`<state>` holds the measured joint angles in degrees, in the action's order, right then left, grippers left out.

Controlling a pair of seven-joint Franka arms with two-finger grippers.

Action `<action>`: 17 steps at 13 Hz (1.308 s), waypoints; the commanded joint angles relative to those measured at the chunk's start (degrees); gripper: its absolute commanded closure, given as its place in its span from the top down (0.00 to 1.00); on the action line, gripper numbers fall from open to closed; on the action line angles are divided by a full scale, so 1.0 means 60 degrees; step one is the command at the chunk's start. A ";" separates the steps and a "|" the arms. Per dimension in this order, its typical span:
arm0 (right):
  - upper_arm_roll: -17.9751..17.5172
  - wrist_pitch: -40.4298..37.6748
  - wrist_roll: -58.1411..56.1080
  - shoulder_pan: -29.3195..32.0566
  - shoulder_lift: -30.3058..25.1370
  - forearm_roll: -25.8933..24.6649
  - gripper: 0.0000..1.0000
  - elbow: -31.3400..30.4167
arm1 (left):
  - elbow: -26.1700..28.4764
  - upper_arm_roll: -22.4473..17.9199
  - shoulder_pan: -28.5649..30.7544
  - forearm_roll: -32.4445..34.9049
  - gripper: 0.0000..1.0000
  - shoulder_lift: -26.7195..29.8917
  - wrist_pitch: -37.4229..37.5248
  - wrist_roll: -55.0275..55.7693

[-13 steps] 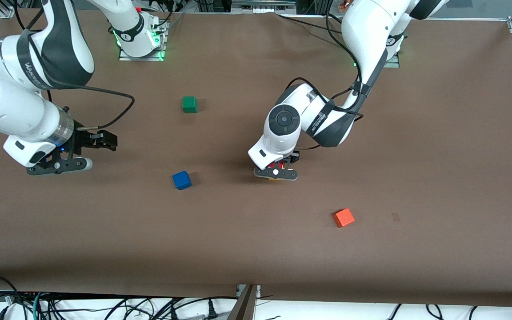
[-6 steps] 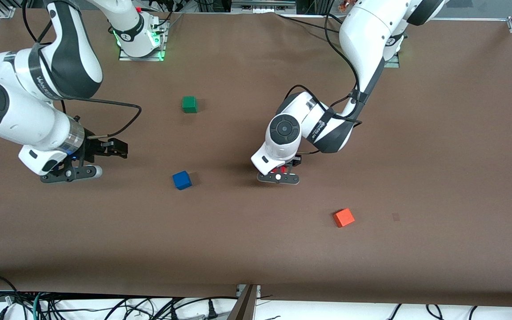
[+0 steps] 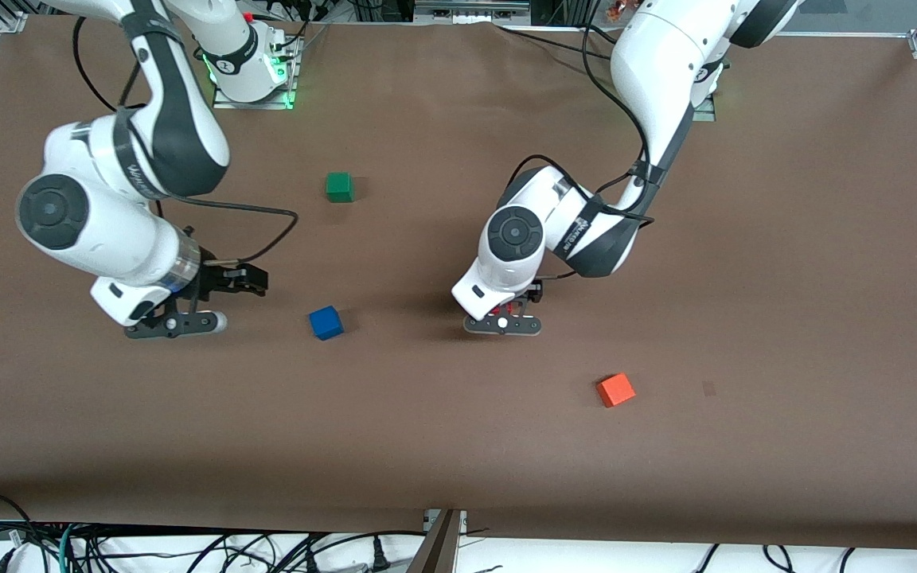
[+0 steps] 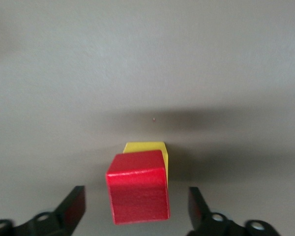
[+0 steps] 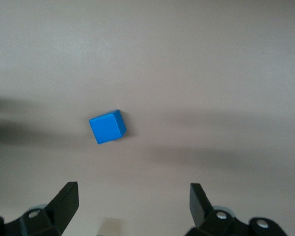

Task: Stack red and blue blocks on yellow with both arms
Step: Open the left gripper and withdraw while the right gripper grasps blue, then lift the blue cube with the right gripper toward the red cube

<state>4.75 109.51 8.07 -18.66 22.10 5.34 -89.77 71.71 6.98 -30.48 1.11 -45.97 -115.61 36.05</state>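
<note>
My right gripper grabs the blue block [image 3: 325,322] by two opposite sides next, to stack it on the red block.
In the left wrist view the red block [image 4: 137,187] rests on the yellow cube [image 4: 146,147], slightly off-centre. My left gripper [image 4: 136,209] is open, with a finger on each side of the red block and a gap to both. In the front view the left gripper [image 3: 505,309] is low over the table's middle, showing only slivers of red; the yellow cube is hidden there. The blue block [image 3: 325,322] lies on the table toward the right arm's end. My right gripper [image 3: 186,306] is open and empty, beside the blue block [image 5: 108,127].
A dark green cube [image 3: 339,186] lies farther from the front camera than the blue block. An orange-red cube [image 3: 615,390] lies nearer the front camera, toward the left arm's end. The brown table top [image 3: 785,278] is bare around them.
My right arm has swung toward the table's middle, bringing its gripper closer to the blue block. My left gripper has stayed over the red and yellow stack, shifting only slightly.
</note>
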 commanded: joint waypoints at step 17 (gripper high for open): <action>-0.0191 0.4804 -0.1651 -0.1080 0.1824 -0.0069 1.00 -0.2251 | -0.1757 -0.0211 0.4361 0.0459 1.00 0.3326 0.3300 -0.2998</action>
<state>3.71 136.42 0.11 -25.22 31.99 5.31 -102.73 59.91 5.23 -5.37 2.90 -26.51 -97.31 24.69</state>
